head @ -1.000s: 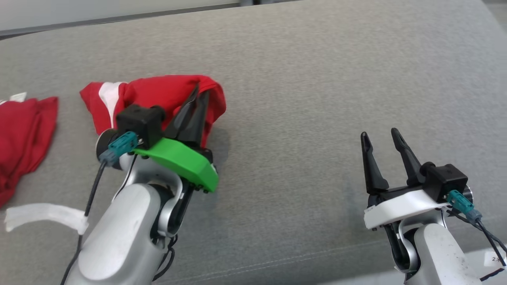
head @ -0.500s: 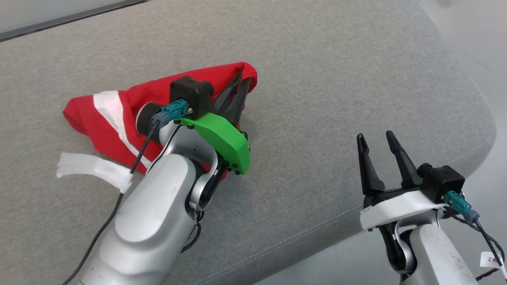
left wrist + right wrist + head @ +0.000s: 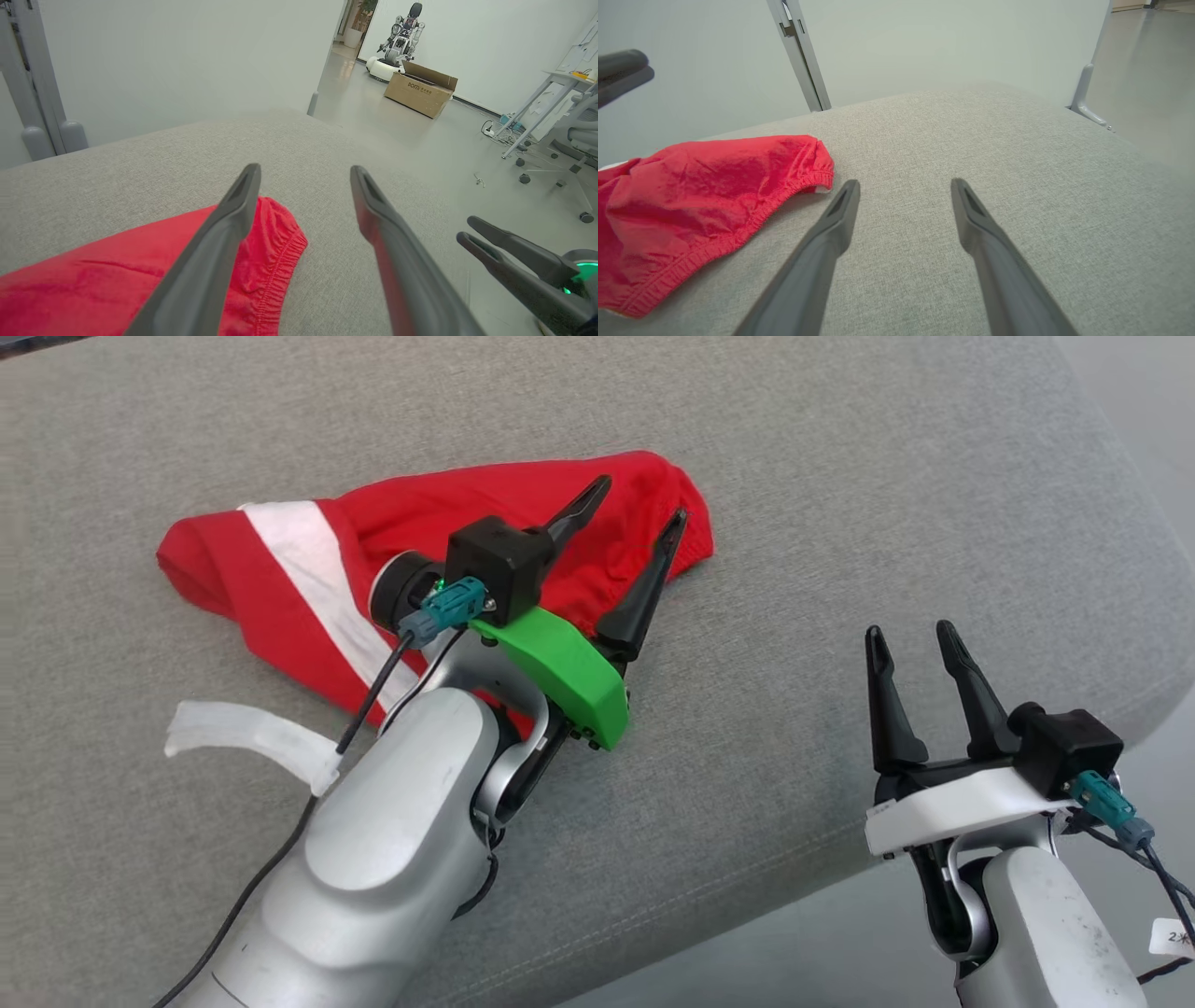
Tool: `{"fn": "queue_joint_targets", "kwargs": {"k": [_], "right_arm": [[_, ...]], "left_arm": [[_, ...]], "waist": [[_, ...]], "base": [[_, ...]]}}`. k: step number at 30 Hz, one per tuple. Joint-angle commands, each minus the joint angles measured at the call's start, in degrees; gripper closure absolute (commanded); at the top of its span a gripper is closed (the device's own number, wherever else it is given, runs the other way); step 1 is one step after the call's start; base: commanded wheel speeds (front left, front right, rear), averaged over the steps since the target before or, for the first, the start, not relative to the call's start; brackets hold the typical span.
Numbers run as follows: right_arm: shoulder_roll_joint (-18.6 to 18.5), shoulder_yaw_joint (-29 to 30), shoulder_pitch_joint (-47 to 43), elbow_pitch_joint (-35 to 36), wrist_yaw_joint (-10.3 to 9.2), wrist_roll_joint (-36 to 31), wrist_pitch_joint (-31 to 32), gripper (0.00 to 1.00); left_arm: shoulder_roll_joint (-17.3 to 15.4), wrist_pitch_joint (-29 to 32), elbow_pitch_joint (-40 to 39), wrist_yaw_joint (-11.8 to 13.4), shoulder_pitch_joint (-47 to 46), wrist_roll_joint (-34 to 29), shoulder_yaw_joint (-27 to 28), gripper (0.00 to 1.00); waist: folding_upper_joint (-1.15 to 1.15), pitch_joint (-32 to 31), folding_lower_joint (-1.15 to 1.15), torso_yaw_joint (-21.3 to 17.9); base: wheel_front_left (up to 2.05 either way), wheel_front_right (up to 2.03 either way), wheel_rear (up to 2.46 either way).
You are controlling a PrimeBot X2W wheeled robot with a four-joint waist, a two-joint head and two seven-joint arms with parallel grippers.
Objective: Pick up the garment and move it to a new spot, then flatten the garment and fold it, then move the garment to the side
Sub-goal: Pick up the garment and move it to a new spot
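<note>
My right gripper grabs the red garment by its hem corner (image 3: 632,302) at the white stripe next, to flatten the garment.
A red garment (image 3: 448,537) with a white stripe lies crumpled on the grey cushion (image 3: 840,476); its elastic hem shows in the left wrist view (image 3: 275,261) and the right wrist view (image 3: 705,196). My left gripper (image 3: 639,499) hovers open over the garment's right end, one finger above the cloth, the other just past its hem, nothing held. My right gripper (image 3: 910,635) stands open to the right near the cushion's front edge, well apart from the garment, and its fingers (image 3: 504,252) show in the left wrist view.
The cushion's rounded right corner (image 3: 1130,644) drops to the floor. A white strap (image 3: 243,737) hangs off my left forearm. Beyond, a cardboard box (image 3: 420,88), another robot (image 3: 399,42), a desk and chair wheels (image 3: 551,140) stand on the floor.
My left gripper has opened and let go of the garment, which now lies on the cushion. The head camera has swung right, so the second red cloth has left the picture.
</note>
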State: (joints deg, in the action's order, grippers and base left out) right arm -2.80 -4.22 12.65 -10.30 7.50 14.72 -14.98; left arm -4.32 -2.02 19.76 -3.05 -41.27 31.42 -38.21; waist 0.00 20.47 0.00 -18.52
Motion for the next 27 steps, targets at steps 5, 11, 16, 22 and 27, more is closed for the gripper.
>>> {"fn": "queue_joint_targets", "kwargs": {"k": [5, 11, 16, 22, 27], "right_arm": [[-0.1, 0.5, 0.5, -0.2, -0.02, -2.0, -0.2, 0.0], [-0.1, 0.3, 0.2, -0.8, -0.02, -3.2, -0.2, 0.0], [-0.1, -0.4, -0.7, -1.2, -0.02, -3.9, -0.2, 0.0], [-0.1, -1.7, -1.5, -1.5, -0.02, -4.3, 0.7, 0.0], [-0.1, -2.4, -3.2, -1.6, -0.02, -4.5, 1.1, 0.0]], "left_arm": [[-3.5, -2.4, -4.0, 2.9, 1.8, -1.5, 2.3, 0.0], [-8.8, -3.9, -8.4, 6.5, 5.7, -0.2, 7.4, 0.0], [-13.4, -5.4, -11.3, 9.2, 10.7, 1.5, 12.2, 0.0], [-17.9, -7.7, -13.6, 12.0, 17.7, 2.8, 16.9, 0.0], [-19.6, -9.7, -15.2, 14.3, 24.0, 3.8, 19.9, 0.0]], "waist": [[0.0, -3.0, 0.0, 8.9], [0.0, -4.9, 0.0, 13.2], [0.0, -6.7, 0.0, 15.4], [0.0, -8.6, 0.0, 17.2], [0.0, -10.7, 0.0, 18.3]], "base": [[0.0, 0.0, 0.0], [0.0, 0.0, 0.0], [0.0, 0.0, 0.0], [0.0, 0.0, 0.0], [0.0, 0.0, 0.0]]}}
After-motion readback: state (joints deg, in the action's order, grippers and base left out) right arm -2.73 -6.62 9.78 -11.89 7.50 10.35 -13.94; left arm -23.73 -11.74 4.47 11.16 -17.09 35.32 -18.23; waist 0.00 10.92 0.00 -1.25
